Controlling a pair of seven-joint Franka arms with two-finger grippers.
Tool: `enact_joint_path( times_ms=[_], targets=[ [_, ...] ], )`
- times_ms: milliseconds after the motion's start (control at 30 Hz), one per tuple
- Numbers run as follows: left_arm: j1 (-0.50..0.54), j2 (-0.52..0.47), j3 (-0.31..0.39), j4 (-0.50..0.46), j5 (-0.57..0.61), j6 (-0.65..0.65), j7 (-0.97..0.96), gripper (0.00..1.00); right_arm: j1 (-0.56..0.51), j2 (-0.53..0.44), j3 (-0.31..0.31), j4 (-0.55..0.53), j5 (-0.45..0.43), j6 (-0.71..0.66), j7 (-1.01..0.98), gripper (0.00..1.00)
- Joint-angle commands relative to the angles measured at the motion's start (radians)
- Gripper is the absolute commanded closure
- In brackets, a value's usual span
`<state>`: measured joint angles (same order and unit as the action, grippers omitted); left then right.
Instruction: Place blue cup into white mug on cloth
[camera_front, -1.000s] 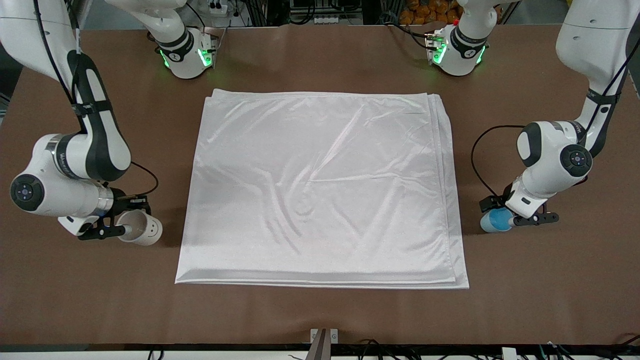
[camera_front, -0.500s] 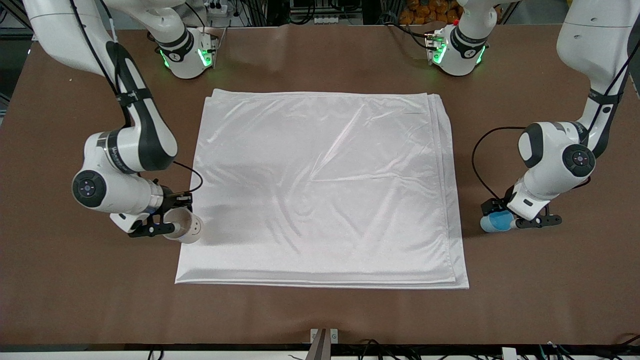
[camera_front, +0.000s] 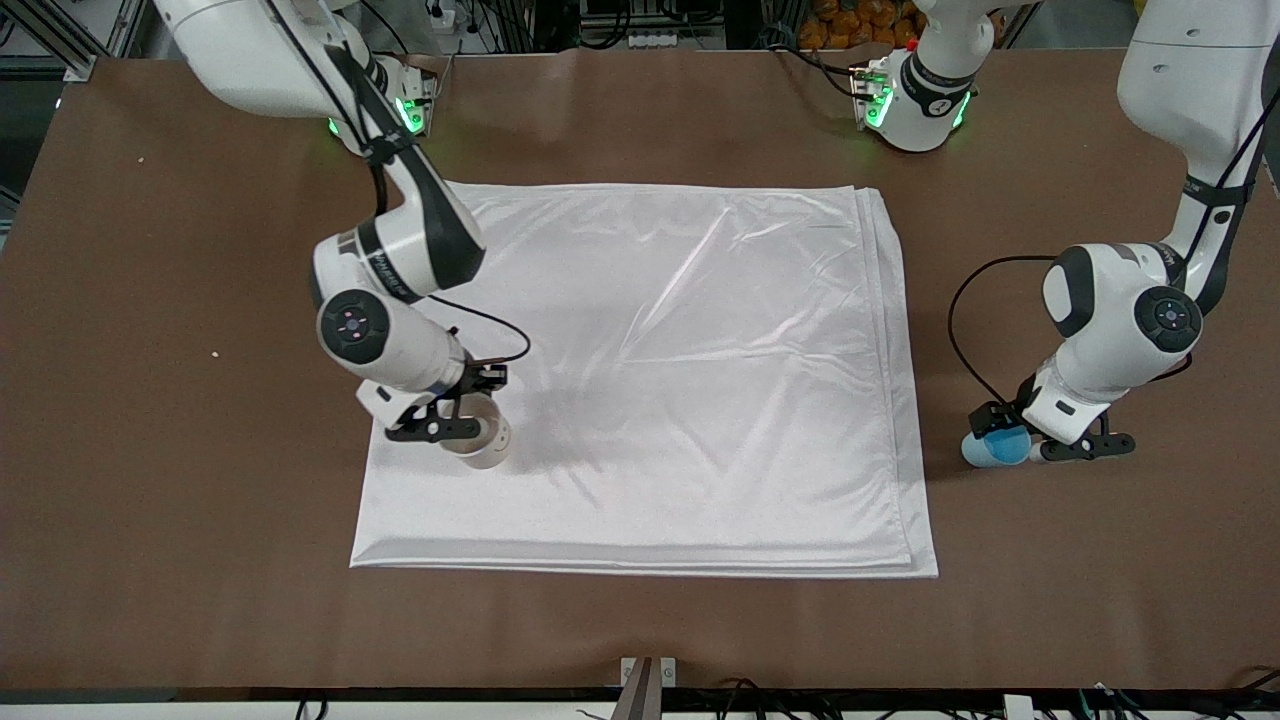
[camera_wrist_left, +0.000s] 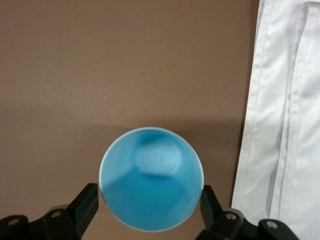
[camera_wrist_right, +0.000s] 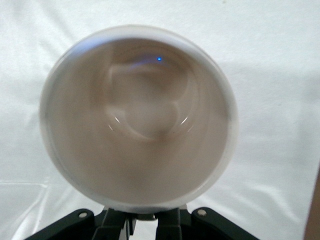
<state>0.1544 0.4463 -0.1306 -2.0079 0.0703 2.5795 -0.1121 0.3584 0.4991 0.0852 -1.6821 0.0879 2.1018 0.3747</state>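
My left gripper is going to grab the blue cup's rim next, so that it can put the cup into the white mug.
The white mug hangs low over the cloth, above the part toward the right arm's end. My right gripper is shut on its handle. In the right wrist view the mug is empty, the cloth lies under it, and my right gripper is clamped below the rim. The blue cup stands upright on the bare table beside the cloth's edge, at the left arm's end. My left gripper straddles it. In the left wrist view my left gripper is open, with a finger on either side of the blue cup.
The brown table runs all around the cloth. The cloth's folded edge lies a short way from the blue cup. Both arm bases stand along the table's edge farthest from the front camera.
The right arm has carried the white mug from the bare table at its end over onto the cloth. The left gripper's fingers have stayed open around the blue cup.
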Motion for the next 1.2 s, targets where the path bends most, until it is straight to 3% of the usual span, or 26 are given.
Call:
enact_joint_path(
  times_ms=[0, 333, 733, 900, 1067, 1167],
  targets=[
    [0.005, -0.017, -0.004, 0.001, 0.025, 0.002, -0.008, 0.09, 0.086, 0.047, -0.004, 0.022, 0.006, 0.046, 0.125, 1.0],
    [0.01, -0.02, -0.004, 0.034, 0.025, -0.001, -0.004, 0.11, 0.183, 0.098, -0.002, 0.061, 0.009, 0.05, 0.269, 1.0],
    [0.017, -0.009, -0.004, 0.034, 0.025, -0.001, 0.006, 0.19, 0.228, 0.176, 0.008, 0.146, 0.009, 0.052, 0.3, 1.0],
    [0.017, -0.005, -0.004, 0.027, 0.025, -0.001, 0.006, 0.3, 0.244, 0.2, 0.008, 0.165, 0.01, 0.055, 0.303, 1.0],
    [0.017, 0.006, -0.004, 0.027, 0.023, 0.001, 0.005, 0.55, 0.263, 0.225, 0.008, 0.17, 0.009, 0.063, 0.306, 1.0],
    [0.019, 0.011, -0.004, 0.027, 0.023, 0.001, 0.005, 0.62, 0.269, 0.233, 0.008, 0.17, 0.009, 0.081, 0.323, 1.0]
  ],
)
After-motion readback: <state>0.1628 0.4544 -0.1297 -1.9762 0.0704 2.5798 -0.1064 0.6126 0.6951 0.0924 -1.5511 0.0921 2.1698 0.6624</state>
